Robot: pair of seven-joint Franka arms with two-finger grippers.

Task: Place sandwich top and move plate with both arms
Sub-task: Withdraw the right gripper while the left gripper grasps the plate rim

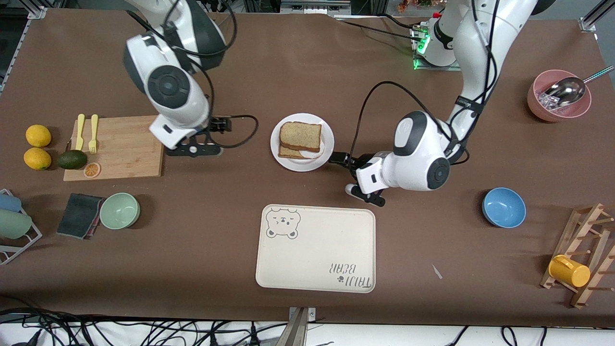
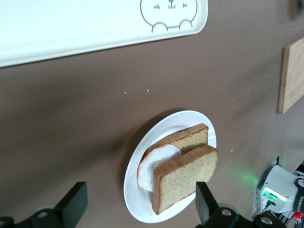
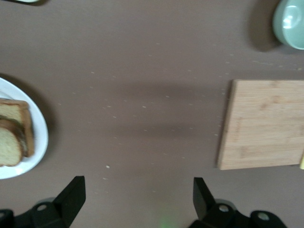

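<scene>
My left gripper grabs the white plate by its rim (image 1: 332, 144) next, to move the sandwich onto the bear-print tray (image 1: 315, 248).
The white plate (image 1: 328, 140) sits mid-table with the sandwich on it. The sandwich top (image 1: 301, 135), a pale tan slice with a brown crust, lies on a fried egg (image 1: 311, 154) and a lower slice (image 1: 289, 153). My left gripper (image 1: 337, 158) is open beside the plate's rim on the side toward the left arm's end. In the left wrist view the plate (image 2: 134, 190) and sandwich top (image 2: 185, 178) lie just ahead of the open left gripper (image 2: 140, 192). My right gripper (image 1: 222, 125) is open over bare table between the cutting board and the plate (image 3: 39, 142), holding nothing (image 3: 137, 187).
A cream bear-print tray (image 1: 314, 250) lies nearer the front camera than the plate. A wooden cutting board (image 1: 120, 146) with yellow cutlery, an avocado, lemons and a green bowl (image 1: 119, 210) are toward the right arm's end. A blue bowl (image 1: 503, 207), pink bowl (image 1: 559, 96) and mug rack are toward the left arm's end.
</scene>
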